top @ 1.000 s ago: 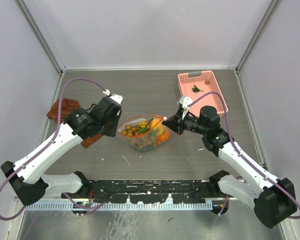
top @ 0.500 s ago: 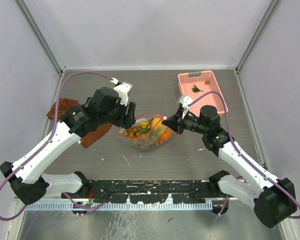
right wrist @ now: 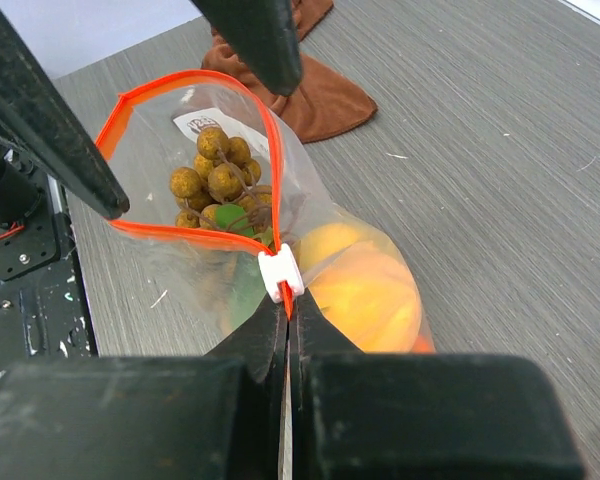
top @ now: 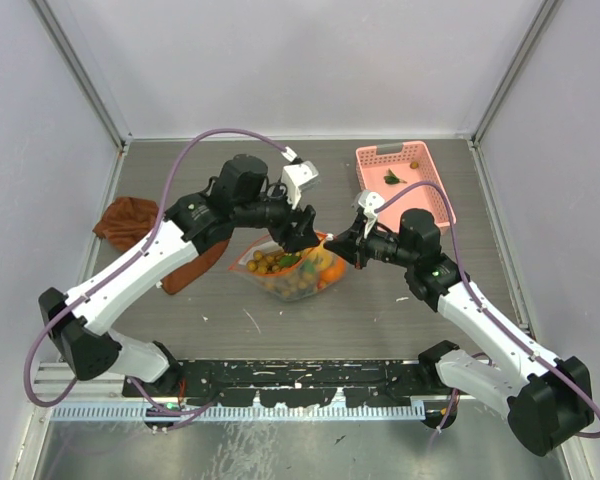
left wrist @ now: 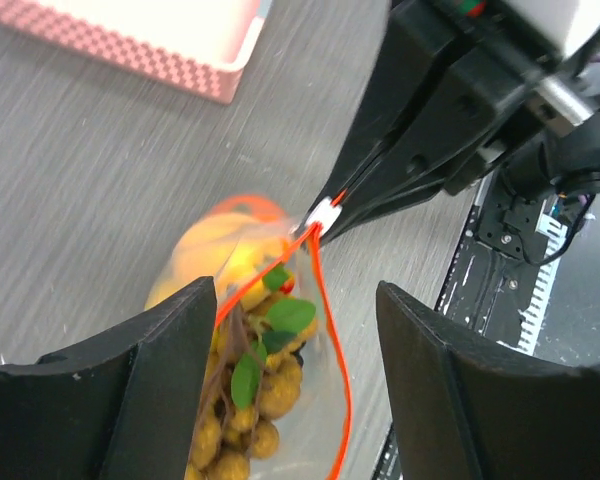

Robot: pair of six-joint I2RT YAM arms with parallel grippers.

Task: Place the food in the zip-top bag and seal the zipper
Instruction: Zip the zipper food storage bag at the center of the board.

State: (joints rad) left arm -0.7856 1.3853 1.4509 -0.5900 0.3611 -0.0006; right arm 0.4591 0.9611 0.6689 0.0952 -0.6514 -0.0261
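Note:
My left gripper grabs the white slider next, one finger on each side, to pull it along the zipper and seal the bag.
The clear zip-top bag lies at mid-table with its mouth open. Inside are tan-brown berries with leaves and orange round fruits. The orange-red zipper loops round the open mouth, and its white slider sits at the right end. My right gripper is shut on the zipper strip just behind the slider; it also shows in the top view. My left gripper is open and empty, hovering over the mouth near the slider, with one finger on each side of the bag.
A pink basket with a leaf and a small berry stands at the back right. A brown cloth lies at the left. Grey walls enclose the table on three sides.
My left arm has swung right, from the bag's left end to above its mouth next to the slider. The right gripper and the bag have stayed put.

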